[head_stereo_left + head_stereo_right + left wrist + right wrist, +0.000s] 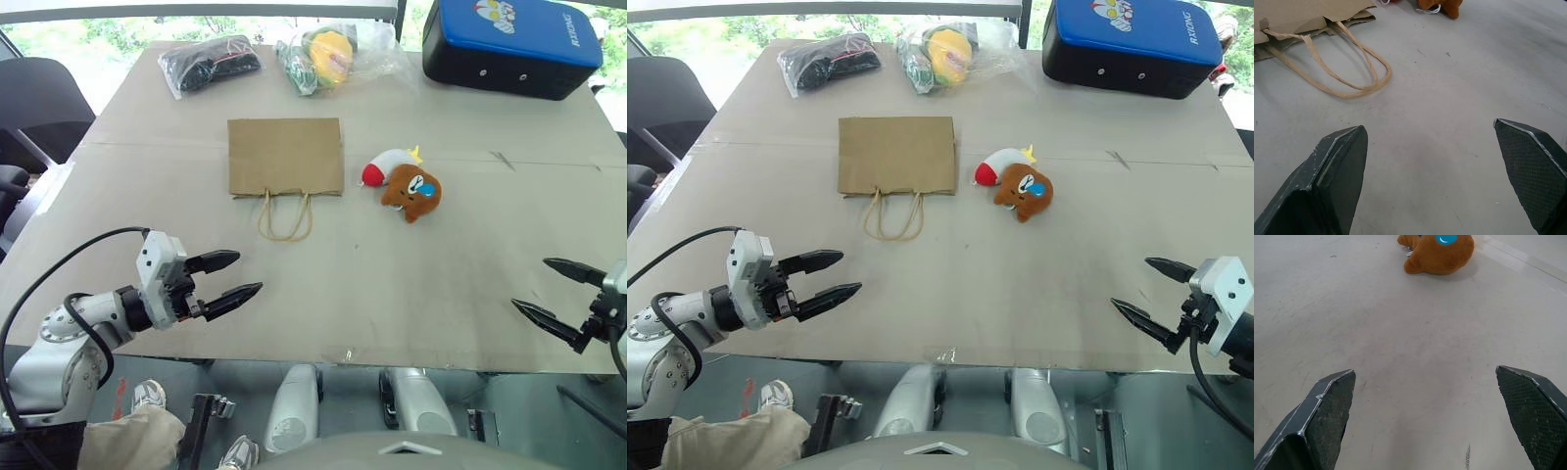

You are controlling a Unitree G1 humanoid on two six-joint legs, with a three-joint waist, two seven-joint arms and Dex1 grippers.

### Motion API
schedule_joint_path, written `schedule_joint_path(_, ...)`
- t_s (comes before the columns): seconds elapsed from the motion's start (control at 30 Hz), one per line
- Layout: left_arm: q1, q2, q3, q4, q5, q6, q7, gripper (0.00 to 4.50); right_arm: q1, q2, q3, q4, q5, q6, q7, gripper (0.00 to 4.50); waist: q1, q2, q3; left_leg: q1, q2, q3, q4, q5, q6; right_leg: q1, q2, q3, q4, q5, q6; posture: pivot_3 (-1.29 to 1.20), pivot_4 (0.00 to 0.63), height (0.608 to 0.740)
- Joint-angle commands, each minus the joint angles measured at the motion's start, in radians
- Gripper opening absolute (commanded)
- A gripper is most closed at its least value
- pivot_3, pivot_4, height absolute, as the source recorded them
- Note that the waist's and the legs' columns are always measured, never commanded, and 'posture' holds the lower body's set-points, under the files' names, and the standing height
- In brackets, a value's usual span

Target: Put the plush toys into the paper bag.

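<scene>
My left gripper grabs the paper bag by the tan cord handle looping out from the bag's opening next, since the bag lies pressed flat.
The brown paper bag lies flat in the middle of the table, its cord handles pointing toward me. Just right of it lie the two plush toys, touching: a brown bear-like one with a blue nose and a white one with a red end and yellow crest. My left gripper hovers open and empty over the near left of the table, short of the handles. Over the near right edge my right gripper is open and empty too, well short of the toys. The right wrist view shows the bear ahead.
At the far edge lie a black item in clear plastic, a yellow-green toy in clear plastic, and a blue-and-black case. A black chair stands off the table's left side. A taped seam crosses the table surface.
</scene>
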State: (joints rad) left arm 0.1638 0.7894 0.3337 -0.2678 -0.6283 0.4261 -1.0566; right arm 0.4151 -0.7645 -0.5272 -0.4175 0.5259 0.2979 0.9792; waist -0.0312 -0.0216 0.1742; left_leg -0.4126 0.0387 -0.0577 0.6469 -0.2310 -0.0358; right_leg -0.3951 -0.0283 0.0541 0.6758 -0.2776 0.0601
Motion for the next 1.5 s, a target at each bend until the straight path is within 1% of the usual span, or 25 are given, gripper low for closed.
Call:
schedule_joint_path(0.03,-0.064,-0.015,0.013,-0.002,-0.014,0.005,0.046,4.46,-0.03,0.026,0.035,-0.037,0.001,-0.024,-0.017,4.5,0.0,0.0,0.0,0.0,0.0,0.0,0.0,0.0,0.0,0.0,0.0,0.0,0.0,0.0,0.0,0.0,0.15,0.74)
schedule_joint_path(0.13,-0.196,-0.052,0.031,0.054,-0.033,0.051,0.154,4.46,-0.097,0.071,0.141,-0.107,0.01,-0.007,-0.068,4.5,0.003,-0.001,0.0,0.0,0.001,-0.002,0.002,0.0,0.0,0.0,0.001,-0.002,0.002,0.0,0.0,0.0,0.15,0.74)
schedule_joint_path(0.2,-0.236,-0.052,0.032,0.09,0.002,0.028,0.168,4.46,-0.115,0.082,0.169,-0.129,0.01,0.006,-0.082,4.5,0.003,0.0,0.0,0.0,0.001,-0.002,0.003,0.0,0.0,0.0,0.002,-0.001,0.002,0.0,0.0,0.0,0.15,0.74)
schedule_joint_path(0.23,-0.256,-0.023,0.007,0.137,0.077,-0.043,0.155,4.46,-0.123,0.084,0.196,-0.147,0.007,0.014,-0.086,4.5,0.003,0.0,0.0,0.0,0.001,-0.002,0.003,0.0,0.0,0.0,0.002,-0.001,0.002,0.0,0.0,0.0,0.15,0.74)
schedule_joint_path(0.27,-0.29,0.016,-0.027,0.214,0.172,-0.157,0.128,4.46,-0.131,0.085,0.232,-0.162,-0.001,0.018,-0.086,4.5,0.001,-0.001,-0.001,0.0,0.001,-0.001,0.003,0.0,0.0,0.0,0.001,0.0,0.002,0.0,0.0,0.0,0.15,0.74)
schedule_joint_path(0.3,-0.315,0.043,-0.051,0.271,0.237,-0.24,0.108,4.46,-0.137,0.084,0.256,-0.172,-0.007,0.021,-0.088,4.5,0.0,-0.001,-0.001,0.0,0.001,-0.001,0.002,0.0,0.0,0.0,0.001,0.0,0.001,0.0,0.0,0.0,0.15,0.74)
schedule_joint_path(0.37,-0.375,0.085,-0.107,0.386,0.344,-0.409,0.073,4.46,-0.144,0.083,0.296,-0.176,-0.023,0.014,-0.087,4.5,0.001,-0.001,-0.001,0.0,0.001,-0.001,0.001,0.0,0.0,0.0,0.002,-0.001,0.001,0.0,0.0,0.0,0.15,0.74)
schedule_joint_path(0.43,-0.456,0.092,-0.158,0.495,0.414,-0.535,0.063,4.46,-0.155,0.09,0.325,-0.175,-0.034,0.004,-0.096,4.5,0.004,0.0,0.0,-0.001,0.0,-0.001,0.001,0.0,0.0,-0.001,0.002,-0.001,0.001,0.0,0.0,0.0,0.15,0.74)
schedule_joint_path(0.57,-0.59,0.057,-0.254,0.654,0.529,-0.764,0.062,4.46,-0.171,0.099,0.355,-0.178,-0.047,-0.007,-0.111,4.5,0.021,-0.001,0.0,-0.001,0.0,-0.001,0.002,0.0,0.0,0.0,0.001,-0.001,0.0,0.0,0.0,0.0,0.15,0.74)
schedule_joint_path(0.73,-0.691,0.007,-0.355,0.796,0.659,-1.019,0.107,4.46,-0.152,0.1,0.354,-0.202,-0.056,-0.018,-0.127,4.5,0.02,-0.001,-0.001,-0.002,0.0,-0.001,0.002,0.0,0.0,0.0,0.001,-0.001,0.001,0.001,0.0,0.0,0.15,0.74)
schedule_joint_path(0.8,-0.733,-0.012,-0.389,0.857,0.719,-1.092,0.152,4.46,-0.144,0.102,0.352,-0.212,-0.06,-0.019,-0.138,4.5,0.018,-0.001,-0.001,-0.001,0.0,-0.001,0.002,0.0,0.0,0.0,0.001,-0.001,0.001,0.001,0.0,0.0,0.15,0.74)
schedule_joint_path(0.87,-0.762,-0.034,-0.414,0.903,0.729,-1.14,0.153,4.46,-0.14,0.105,0.356,-0.221,-0.071,-0.021,-0.152,4.5,0.016,-0.001,-0.001,-0.001,0.0,-0.001,0.002,0.0,0.0,0.0,0.001,-0.001,0.002,0.001,0.0,0.0,0.15,0.74)
schedule_joint_path(0.93,-0.772,-0.061,-0.419,0.917,0.676,-1.136,0.112,3.93,-0.142,0.118,0.367,-0.229,-0.106,-0.019,-0.194,4.5,0.015,-0.001,-0.001,-0.001,0.0,-0.001,0.002,0.0,0.0,0.0,0.001,-0.001,0.002,0.001,0.001,0.0,0.15,0.74)
schedule_joint_path(1.0,-0.768,-0.079,-0.415,0.909,0.618,-1.121,0.066,3.21,-0.146,0.131,0.382,-0.241,-0.137,-0.017,-0.232,4.5,0.014,-0.001,-0.001,-0.001,0.0,-0.001,0.002,0.0,0.0,0.0,0.001,-0.001,0.002,0.001,0.001,0.0,0.15,0.74)
schedule_joint_path(1.07,-0.75,-0.096,-0.4,0.874,0.536,-1.063,0.003,2.24,-0.153,0.152,0.386,-0.26,-0.124,0.007,-0.26,4.5,0.014,-0.001,-0.001,-0.001,0.0,-0.001,0.002,0.0,0.0,0.0,0.001,-0.001,0.003,0.001,0.001,0.0,0.15,0.74)
schedule_joint_path(1.1,-0.741,-0.101,-0.393,0.853,0.498,-1.032,-0.025,1.58,-0.157,0.159,0.388,-0.265,-0.123,0.013,-0.273,4.5,0.014,-0.001,-0.001,-0.001,0.0,-0.001,0.002,0.0,0.0,0.0,0.001,-0.001,0.003,0.001,0.0,0.0,0.15,0.74)
schedule_joint_path(1.13,-0.735,-0.104,-0.389,0.839,0.471,-1.01,-0.045,1.27,-0.161,0.163,0.39,-0.269,-0.125,0.018,-0.283,4.5,0.014,-0.001,-0.001,-0.001,0.0,-0.001,0.002,0.0,0.0,0.0,0.001,-0.001,0.003,0.001,0.0,0.0,0.15,0.74)
schedule_joint_path(1.2,-0.699,-0.116,-0.37,0.741,0.355,-0.827,-0.087,0.41,-0.176,0.168,0.407,-0.276,-0.132,0.036,-0.303,4.5,0.013,-0.001,-0.001,-0.001,0.0,-0.001,0.003,0.0,0.0,0.0,0.001,-0.001,0.003,0.001,0.0,0.0,0.15,0.74)
schedule_joint_path(1.23,-0.677,-0.121,-0.36,0.671,0.282,-0.688,-0.091,0.04,-0.191,0.166,0.421,-0.283,-0.155,0.067,-0.334,4.5,0.013,-0.001,-0.001,-0.001,0.0,-0.001,0.003,0.0,0.0,0.0,0.001,-0.001,0.003,0.001,0.0,0.0,0.15,0.74)
schedule_joint_path(1.27,-0.653,-0.122,-0.352,0.593,0.205,-0.54,-0.091,0.04,-0.205,0.162,0.434,-0.296,-0.17,0.108,-0.364,4.5,0.012,-0.001,-0.001,-0.001,0.0,-0.002,0.003,0.0,0.0,0.0,0.001,-0.001,0.003,0.001,0.0,0.0,0.15,0.74)
schedule_joint_path(1.3,-0.631,-0.121,-0.345,0.518,0.144,-0.428,-0.085,0.04,-0.225,0.159,0.447,-0.306,-0.161,0.158,-0.383,4.5,0.013,-0.001,-0.001,-0.001,0.0,-0.002,0.003,0.0,0.0,0.0,0.001,-0.001,0.003,0.001,0.0,0.0,0.15,0.74)
schedule_joint_path(1.37,-0.595,-0.117,-0.322,0.364,-0.02,-0.195,-0.043,0.04,-0.3,0.187,0.468,-0.283,-0.099,0.244,-0.403,4.5,0.01,-0.001,-0.001,-0.001,0.0,-0.002,0.003,0.0,0.0,0.0,0.001,-0.002,0.004,0.001,0.0,0.0,0.15,0.74)
schedule_joint_path(1.4,-0.581,-0.117,-0.305,0.294,-0.091,-0.093,-0.012,0.0,-0.341,0.212,0.476,-0.269,-0.073,0.288,-0.426,3.95,0.01,-0.001,-0.001,-0.001,0.001,-0.003,0.003,0.0,0.0,0.0,0.001,-0.002,0.004,0.001,0.0,0.0,0.15,0.74)
schedule_joint_path(1.43,-0.572,-0.123,-0.282,0.219,-0.175,0.007,0.044,0.0,-0.389,0.232,0.506,-0.257,-0.067,0.306,-0.428,3.64,0.009,-0.001,-0.001,-0.001,0.001,-0.003,0.003,0.0,0.0,0.0,0.001,-0.002,0.004,0.001,0.0,0.0,0.15,0.74)
schedule_joint_path(1.5,-0.568,-0.139,-0.243,0.117,-0.289,0.137,0.133,0.0,-0.487,0.285,0.564,-0.223,-0.074,0.345,-0.458,2.71,0.003,-0.001,0.0,-0.001,0.001,-0.003,0.004,0.0,0.0,0.0,0.001,-0.002,0.004,0.001,0.0,0.0,0.15,0.74)
